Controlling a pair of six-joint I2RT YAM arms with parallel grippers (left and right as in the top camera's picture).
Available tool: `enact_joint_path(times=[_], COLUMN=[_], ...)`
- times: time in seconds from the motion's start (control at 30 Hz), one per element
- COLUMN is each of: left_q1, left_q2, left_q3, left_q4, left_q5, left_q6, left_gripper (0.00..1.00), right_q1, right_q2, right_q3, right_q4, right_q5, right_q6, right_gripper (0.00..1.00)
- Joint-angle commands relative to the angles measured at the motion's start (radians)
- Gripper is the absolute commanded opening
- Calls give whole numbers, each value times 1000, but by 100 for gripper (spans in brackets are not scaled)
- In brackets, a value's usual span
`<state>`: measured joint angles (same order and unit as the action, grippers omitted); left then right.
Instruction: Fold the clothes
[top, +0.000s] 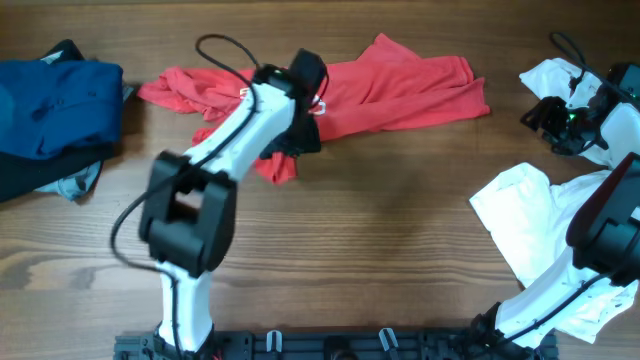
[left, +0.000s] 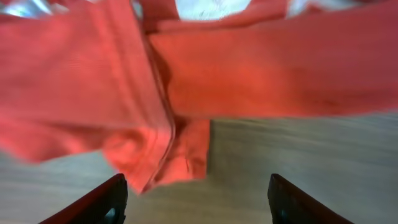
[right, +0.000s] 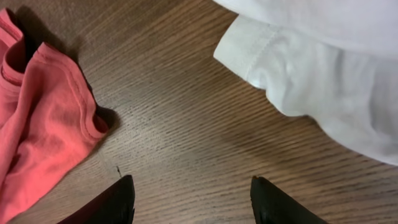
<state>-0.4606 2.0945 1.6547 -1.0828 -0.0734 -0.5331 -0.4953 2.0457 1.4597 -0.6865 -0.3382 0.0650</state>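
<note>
The left gripper should next grab the shirt by the folded corner nearest its fingers, to stretch and spread the red shirt (top: 400, 90) for folding.
A red shirt (top: 400, 90) lies spread and rumpled along the far middle of the table. My left gripper (top: 308, 75) hovers over its middle. In the left wrist view the red cloth (left: 236, 74) fills the upper frame, with a folded corner hanging toward the open, empty fingers (left: 196, 199). My right gripper (top: 538, 115) is at the far right, open and empty (right: 193, 199) above bare wood. It sits between the red shirt's edge (right: 43, 118) and a white garment's hem (right: 323, 81).
A blue garment pile (top: 55, 105) lies at the far left. A white garment (top: 520, 215) lies at the right near my right arm, and another white piece (top: 550, 75) is at the far right corner. The wooden table (top: 380, 260) shows in front.
</note>
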Motion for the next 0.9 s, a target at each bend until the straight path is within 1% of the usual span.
enact_joint_path(times=[0.0,0.1,0.2,0.27,0.37,0.4,0.5,0.53,0.67,0.8,0.83,0.87], left_q1=[0,0,0,0,0,0,0,0,1,1,1,0], left_q2=[79,81,81,96,104,104,104,105,111,111,111,111], left_q3=[-7,-7,-7,-7,-7,-7,-7,-7,-15,-74,-76,-76], left_q4=[-10,-12,-11,-4,3,4,17,18,31,82,81,81], left_q5=[-94,-156,-157,-182,-209,-221,-224,-224,-227,-228,-228,-228], left_q6=[-56,-56,-56,-84,-85,-85,-106,-109,-132,-138,-138,-138], left_gripper=[72,72,70,70,68,65,50,47,47,47,41,32], right_q1=[1,0,0,1,0,0,0,0,0,0,0,0], right_q2=[-29,-28,-28,-28,-28,-28,-28,-28,-28,-28,-28,-28], right_q3=[16,16,16,16,16,16,16,16,16,16,16,16], right_q4=[-3,-4,-5,-6,-5,-5,-4,-5,-4,-4,-4,-4], right_q5=[10,10,10,10,10,10,10,10,10,10,10,10], right_q6=[-13,-13,-13,-13,-13,-13,-13,-13,-14,-14,-13,-14], right_gripper=[61,60,60,60,60,60,60,60,60,60,60,60])
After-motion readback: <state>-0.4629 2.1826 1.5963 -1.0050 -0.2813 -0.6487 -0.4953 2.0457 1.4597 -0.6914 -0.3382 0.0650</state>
